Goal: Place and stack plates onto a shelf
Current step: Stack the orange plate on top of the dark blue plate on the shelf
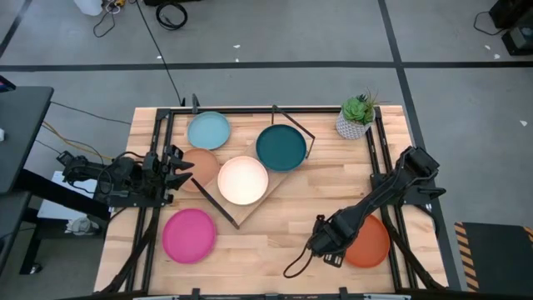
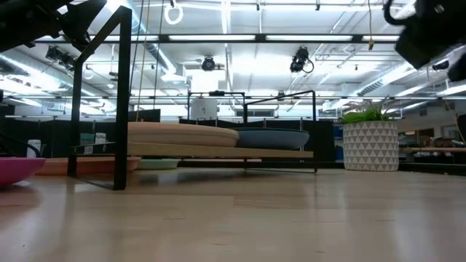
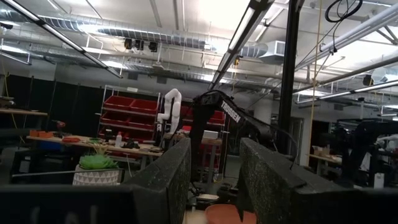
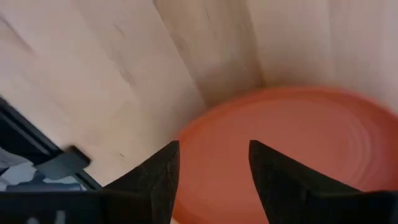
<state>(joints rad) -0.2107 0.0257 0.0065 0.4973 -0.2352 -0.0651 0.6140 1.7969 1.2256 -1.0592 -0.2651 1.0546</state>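
I will stack the orange plate onto the shelf, so my right gripper will first grab the orange plate by its rim (image 1: 354, 229) (image 4: 211, 113) next.
The shelf (image 1: 250, 208) is a light wood board standing slantwise above the tabletop on thin black legs. It carries the cream plate (image 1: 242, 179) and the dark teal plate (image 1: 281, 147). The light blue plate (image 1: 208, 130), tan plate (image 1: 200, 169), pink plate (image 1: 189, 235) and orange plate (image 1: 371, 242) lie flat on the table. My right gripper (image 4: 211, 149) is open and hovers over the orange plate's (image 4: 292, 143) left rim. My left gripper (image 3: 214, 149) is open at the table's left edge, level, just left of the tan plate. The light blue plate is in view at the back left of the table.
A potted plant (image 1: 358, 117) stands at the far right corner. Black frame rails (image 1: 383, 167) run along both table sides. The low view shows the shelf board (image 2: 218, 151) raised on thin black legs, with the light blue plate (image 2: 156, 164) showing below the board. Bare wood lies in the near middle.
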